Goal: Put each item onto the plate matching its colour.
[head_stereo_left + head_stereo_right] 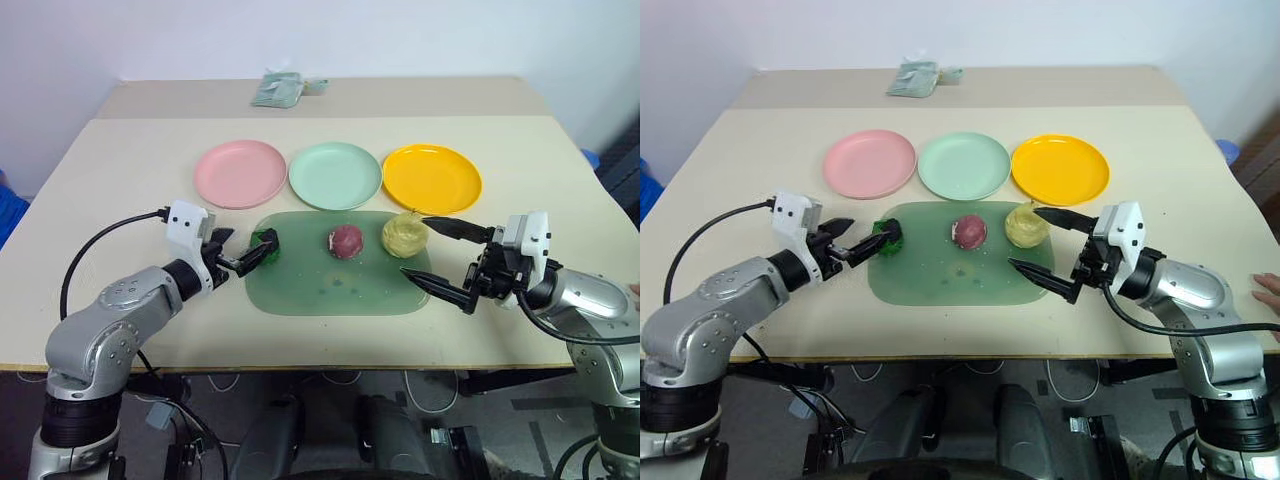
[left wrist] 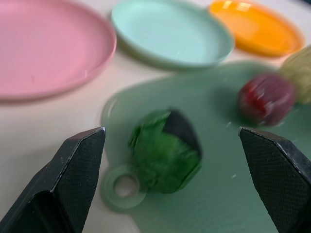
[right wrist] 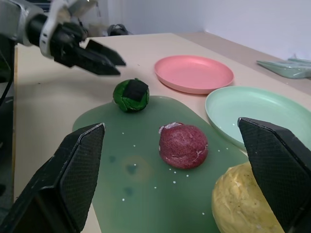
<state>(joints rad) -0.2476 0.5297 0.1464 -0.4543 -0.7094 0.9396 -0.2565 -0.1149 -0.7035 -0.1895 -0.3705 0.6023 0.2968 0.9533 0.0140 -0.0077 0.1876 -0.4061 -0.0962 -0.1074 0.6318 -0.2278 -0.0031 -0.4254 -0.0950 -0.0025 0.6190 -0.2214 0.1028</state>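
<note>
The green mat [image 1: 330,290] still shows between my left gripper's fingers above the green item, so it is too early to close before the gripper goes lower.
Three items lie on a green mat [image 1: 330,290]: a dark green lump with a black patch [image 1: 268,243] at its left end, a maroon round one [image 1: 344,241] in the middle, and a pale yellow knobbly one [image 1: 404,235] at the right. Behind the mat stand a pink plate [image 1: 240,173], a mint green plate [image 1: 335,175] and an orange-yellow plate [image 1: 432,178], all bare. My left gripper [image 1: 248,245] is open, its fingertips close beside the green item. My right gripper [image 1: 413,246] is open wide, fingertips just right of the yellow item, nothing held.
A pale green packet [image 1: 280,90] lies at the far edge of the beige table [image 1: 140,150]. A person's hand [image 1: 1270,292] rests on the table's right edge. Bare tabletop lies left and right of the mat and plates.
</note>
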